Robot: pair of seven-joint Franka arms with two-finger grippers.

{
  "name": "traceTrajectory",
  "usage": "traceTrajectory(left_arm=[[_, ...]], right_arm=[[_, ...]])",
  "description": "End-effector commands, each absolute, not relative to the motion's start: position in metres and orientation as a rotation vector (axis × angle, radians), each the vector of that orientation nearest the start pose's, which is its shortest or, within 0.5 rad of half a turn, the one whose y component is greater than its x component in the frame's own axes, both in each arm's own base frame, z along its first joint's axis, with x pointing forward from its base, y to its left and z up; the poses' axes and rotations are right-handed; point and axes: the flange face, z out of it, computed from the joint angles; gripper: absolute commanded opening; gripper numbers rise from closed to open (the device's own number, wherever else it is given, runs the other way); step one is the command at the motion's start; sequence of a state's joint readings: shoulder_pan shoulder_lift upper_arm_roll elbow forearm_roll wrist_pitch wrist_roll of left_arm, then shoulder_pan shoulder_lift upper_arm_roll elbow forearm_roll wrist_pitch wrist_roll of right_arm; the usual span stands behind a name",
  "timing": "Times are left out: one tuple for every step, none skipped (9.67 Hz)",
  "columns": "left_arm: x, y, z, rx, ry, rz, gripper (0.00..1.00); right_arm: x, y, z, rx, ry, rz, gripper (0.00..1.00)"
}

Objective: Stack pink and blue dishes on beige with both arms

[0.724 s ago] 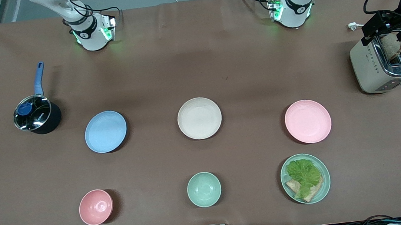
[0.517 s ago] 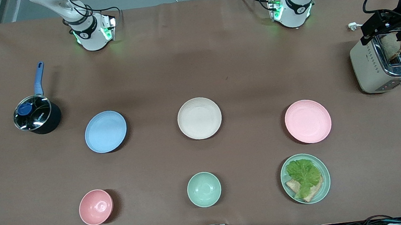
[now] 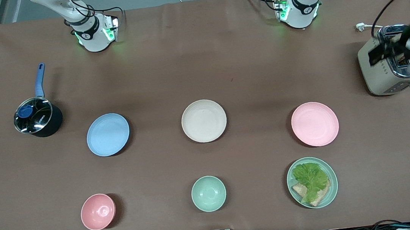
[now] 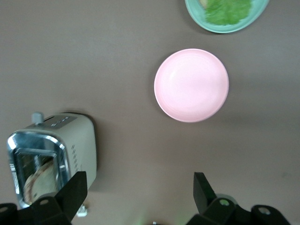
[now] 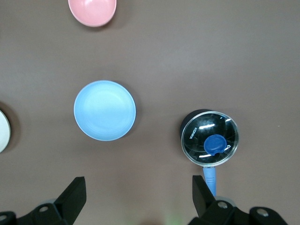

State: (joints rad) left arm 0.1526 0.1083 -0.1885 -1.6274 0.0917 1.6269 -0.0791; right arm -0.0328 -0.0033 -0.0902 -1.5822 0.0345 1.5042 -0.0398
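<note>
My left gripper takes hold of the pale pink plate by its rim (image 3: pixel 336 121) next, to stack it on the cream-beige plate (image 3: pixel 204 120).
The pale blue plate (image 3: pixel 108 134) (image 5: pixel 104 110) lies toward the right arm's end of the table. Toward the left arm's end lies the pale pink plate (image 3: pixel 315 123) (image 4: pixel 191 85), with the cream-beige plate (image 3: pixel 204 120) between them; its rim (image 5: pixel 2 131) shows at the edge of the right wrist view. All three are bare and apart. My left gripper (image 3: pixel 389 52) (image 4: pixel 138 192) hangs open and empty over the toaster, high above the table. My right gripper (image 5: pixel 138 194) is open and empty too, high above the table beside the saucepan's handle.
A lidded saucepan (image 3: pixel 37 117) (image 5: pixel 209 138) stands beside the blue plate. A toaster (image 3: pixel 387 73) (image 4: pixel 51 154) holds bread. Nearer the front camera sit a pink bowl (image 3: pixel 98 212), a mint-green bowl (image 3: pixel 208 193) and a green plate with lettuce (image 3: pixel 312 182).
The left arm's hand has swung over the toaster, lower in the front view than before. The plates have not moved, and the right arm has moved slightly to the right.
</note>
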Motion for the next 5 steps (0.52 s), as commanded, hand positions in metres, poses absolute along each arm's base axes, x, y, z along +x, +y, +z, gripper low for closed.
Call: traceTrajectory(left_arm=[[0.600, 0.044, 0.406, -3.082, -0.113, 0.198, 1.00], [0.608, 0.049, 0.362, -3.103, -0.078, 0.209, 1.00], [0.613, 0.054, 0.316, -3.124, -0.019, 0.258, 1.00], [0.618, 0.054, 0.286, -3.142, -0.011, 0.257, 1.00], [0.621, 0.052, 0.260, -3.170, -0.029, 0.263, 0.95]], right_arm=[[0.556, -0.071, 0.532, -3.028, 0.046, 0.179, 1.00], [0.558, -0.073, 0.491, -2.992, -0.011, 0.167, 1.00], [0.564, -0.076, 0.449, -2.953, -0.044, 0.157, 1.00], [0.573, -0.078, 0.408, -2.929, -0.090, 0.131, 1.00], [0.578, -0.081, 0.368, -2.880, -0.105, 0.095, 1.00]])
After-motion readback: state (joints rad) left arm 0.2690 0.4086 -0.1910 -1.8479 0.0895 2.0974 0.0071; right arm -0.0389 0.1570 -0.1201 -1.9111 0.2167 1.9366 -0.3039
